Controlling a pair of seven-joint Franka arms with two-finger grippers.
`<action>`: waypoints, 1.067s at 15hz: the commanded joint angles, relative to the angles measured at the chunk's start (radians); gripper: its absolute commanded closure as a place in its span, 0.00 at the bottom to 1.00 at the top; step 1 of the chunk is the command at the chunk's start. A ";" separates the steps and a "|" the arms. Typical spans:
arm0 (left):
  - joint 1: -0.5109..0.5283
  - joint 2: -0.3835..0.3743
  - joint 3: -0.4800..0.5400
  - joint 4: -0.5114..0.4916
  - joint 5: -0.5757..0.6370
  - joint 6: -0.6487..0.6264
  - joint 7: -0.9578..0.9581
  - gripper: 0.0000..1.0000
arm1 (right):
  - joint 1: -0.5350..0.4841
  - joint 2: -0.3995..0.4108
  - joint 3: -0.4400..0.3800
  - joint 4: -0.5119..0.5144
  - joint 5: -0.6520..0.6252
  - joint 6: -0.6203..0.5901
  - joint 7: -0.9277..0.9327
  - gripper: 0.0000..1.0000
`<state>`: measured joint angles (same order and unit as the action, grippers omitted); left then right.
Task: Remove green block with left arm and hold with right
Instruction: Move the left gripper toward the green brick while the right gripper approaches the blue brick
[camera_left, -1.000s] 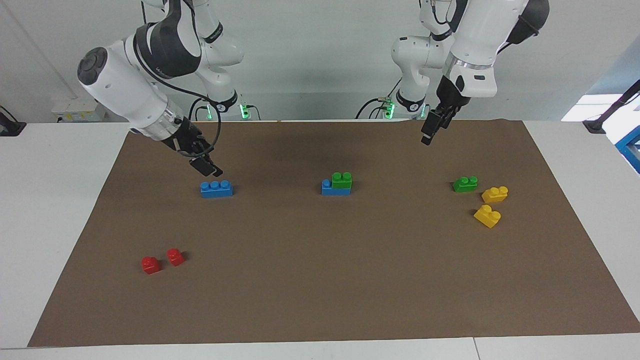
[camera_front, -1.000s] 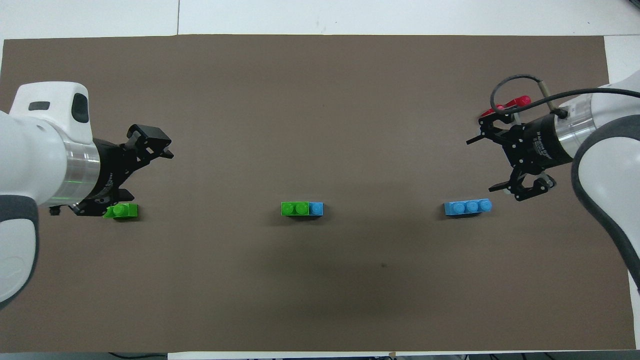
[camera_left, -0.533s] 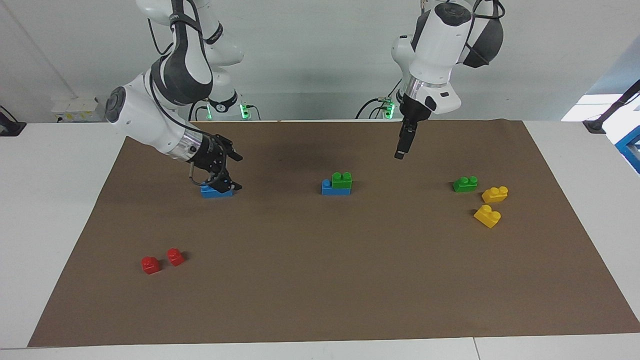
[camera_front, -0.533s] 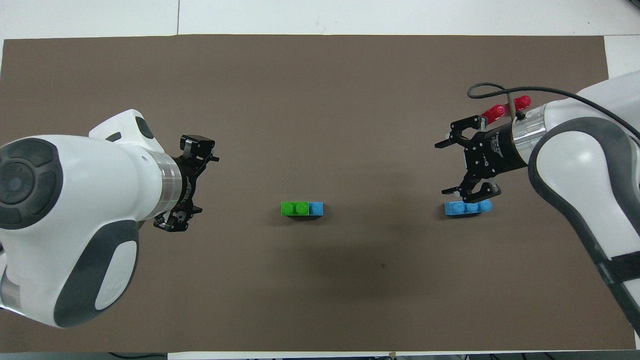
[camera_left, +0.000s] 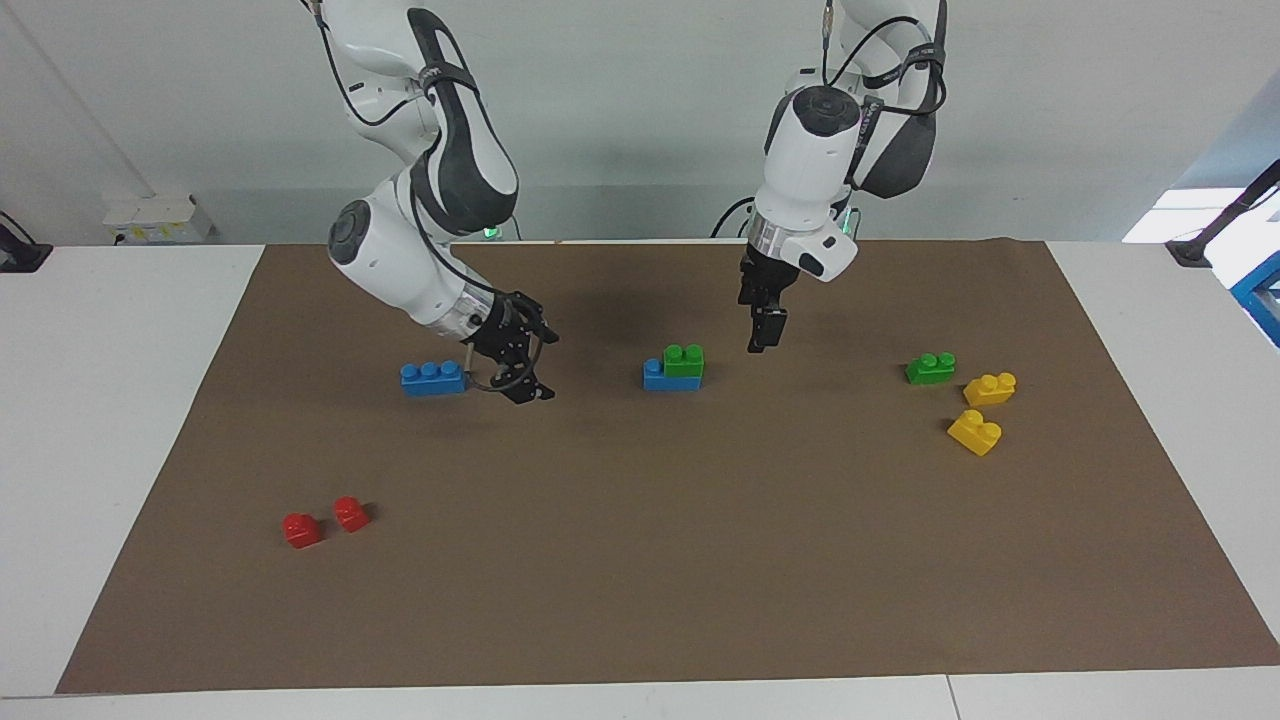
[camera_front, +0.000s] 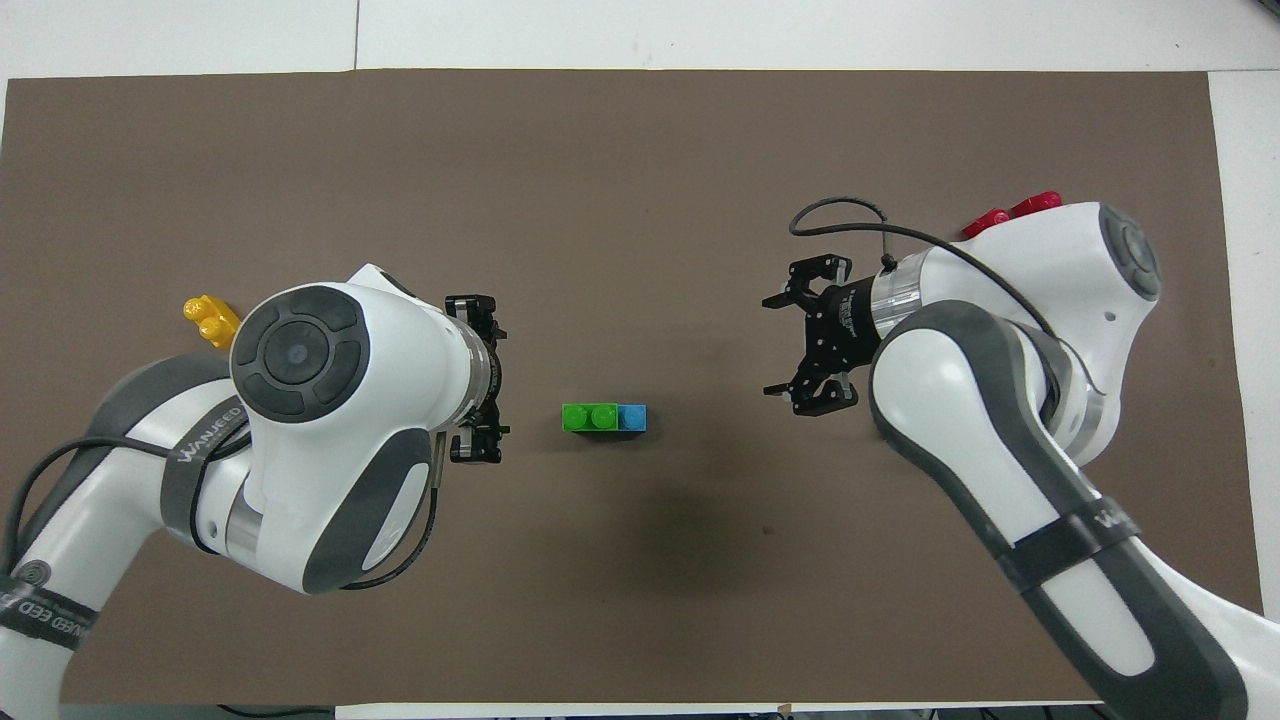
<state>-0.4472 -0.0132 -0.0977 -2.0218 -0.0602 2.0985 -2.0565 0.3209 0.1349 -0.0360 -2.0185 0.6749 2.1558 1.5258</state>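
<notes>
The stack has to stay steady while the green block (camera_front: 589, 418) comes off, so the robot's right gripper should next grab the blue brick by its exposed end (camera_front: 632, 418).
The green block (camera_left: 684, 360) has two studs and sits on a blue brick (camera_left: 655, 377) in the middle of the mat; it also shows in the overhead view (camera_front: 588, 417). My left gripper (camera_left: 760, 340) hangs open and empty well above the mat, beside the stack toward the left arm's end, not touching it; it also shows in the overhead view (camera_front: 490, 378). My right gripper (camera_left: 540, 366) is open and empty, well above the mat between the stack and a blue three-stud brick (camera_left: 433, 377); in the overhead view the right gripper (camera_front: 775, 346) points at the stack.
A second loose green block (camera_left: 930, 368) and two yellow bricks (camera_left: 990, 388) (camera_left: 975, 432) lie toward the left arm's end. Two red bricks (camera_left: 301, 529) (camera_left: 350, 513) lie toward the right arm's end, farther from the robots. The brown mat (camera_left: 640, 560) covers the table.
Both arms have swung in toward the middle stack. The right gripper has left the blue three-stud brick. The left gripper has come down and closer to the stack.
</notes>
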 joint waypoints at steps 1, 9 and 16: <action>-0.036 -0.016 0.018 -0.046 -0.010 0.043 -0.065 0.00 | 0.033 -0.018 -0.004 -0.049 0.034 0.039 0.002 0.03; -0.099 0.024 0.016 -0.094 -0.010 0.110 -0.177 0.00 | 0.181 -0.035 -0.004 -0.167 0.052 0.185 -0.003 0.03; -0.143 0.062 0.018 -0.116 -0.010 0.196 -0.258 0.00 | 0.280 0.058 -0.004 -0.171 0.126 0.382 -0.004 0.03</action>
<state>-0.5636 0.0577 -0.0972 -2.1054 -0.0602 2.2468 -2.2945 0.5594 0.1508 -0.0364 -2.1836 0.7489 2.4537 1.5263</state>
